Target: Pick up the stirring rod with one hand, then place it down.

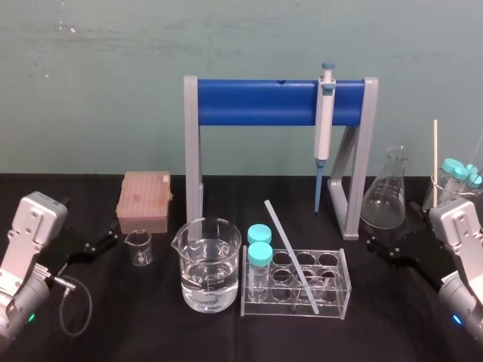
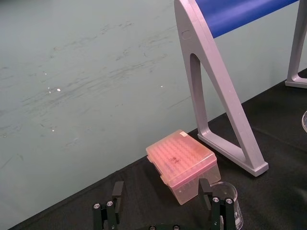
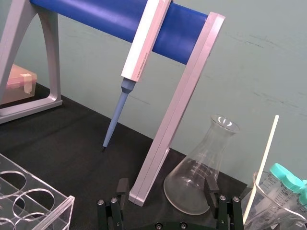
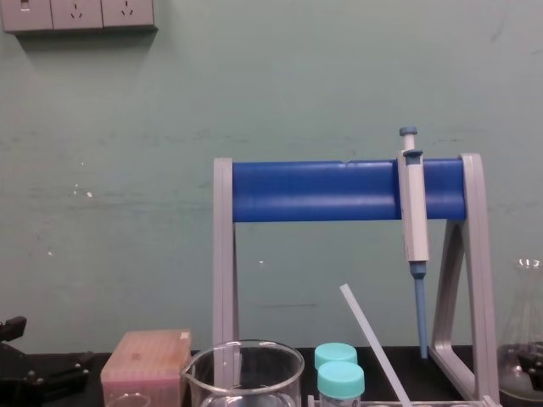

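Next, my right gripper grabs the stirring rod by its free upper end (image 4: 350,299), since the stirring rod's lower part sits down in the rack.
The stirring rod (image 1: 290,253) is a whitish translucent stick that leans in the clear tube rack (image 1: 343,298) at the table's front centre. Its upper end points back and to the left. In the chest view the stirring rod (image 4: 373,343) rises at a slant in front of the blue stand. My right gripper (image 1: 375,243) rests low on the black table, right of the rack and in front of the conical flask. Its fingers (image 3: 211,188) stand apart with nothing between them. My left gripper (image 1: 112,238) lies open at the far left, beside a small beaker (image 1: 138,247).
A large beaker of water (image 1: 210,264) and two teal-capped vials (image 1: 259,253) stand left of the rod. Behind is a blue-barred stand (image 1: 256,102) holding a pipette (image 1: 325,121). A pink tip box (image 1: 145,200) sits back left. A flask (image 1: 387,192) and a cream stick (image 1: 435,162) are back right.
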Controlling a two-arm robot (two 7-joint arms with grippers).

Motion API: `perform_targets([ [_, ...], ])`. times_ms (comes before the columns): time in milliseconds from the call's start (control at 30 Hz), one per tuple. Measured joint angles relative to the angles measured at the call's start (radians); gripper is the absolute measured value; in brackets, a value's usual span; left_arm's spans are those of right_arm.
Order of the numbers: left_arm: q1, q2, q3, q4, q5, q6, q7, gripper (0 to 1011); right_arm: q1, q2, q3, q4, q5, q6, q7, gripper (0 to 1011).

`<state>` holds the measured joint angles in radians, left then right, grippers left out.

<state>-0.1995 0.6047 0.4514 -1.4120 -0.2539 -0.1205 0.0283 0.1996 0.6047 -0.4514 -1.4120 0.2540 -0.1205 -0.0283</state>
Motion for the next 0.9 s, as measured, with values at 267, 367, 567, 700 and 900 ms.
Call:
perform_targets([
  [267,0.0,0.0,0.0,0.0,0.0,0.0,0.0,1000,-0.002,-0.003,0.01,-0.001,0.004,0.001,0.009,1003],
  [367,0.0,0.0,0.0,0.0,0.0,0.0,0.0,1000,-0.006,-0.005,0.03,-0.017,0.04,0.006,0.046,1003],
  [567,0.0,0.0,0.0,0.0,0.0,0.0,0.0,1000,-0.014,-0.006,0.071,-0.093,0.175,0.055,0.179,1003],
  [700,0.0,0.0,0.0,0.0,0.0,0.0,0.0,1000,-0.012,-0.009,0.08,-0.14,0.243,0.092,0.266,1003],
  [900,0.0,0.0,0.0,0.0,0.0,0.0,0.0,1000,0.006,-0.023,0.069,-0.182,0.311,0.163,0.378,1003],
])
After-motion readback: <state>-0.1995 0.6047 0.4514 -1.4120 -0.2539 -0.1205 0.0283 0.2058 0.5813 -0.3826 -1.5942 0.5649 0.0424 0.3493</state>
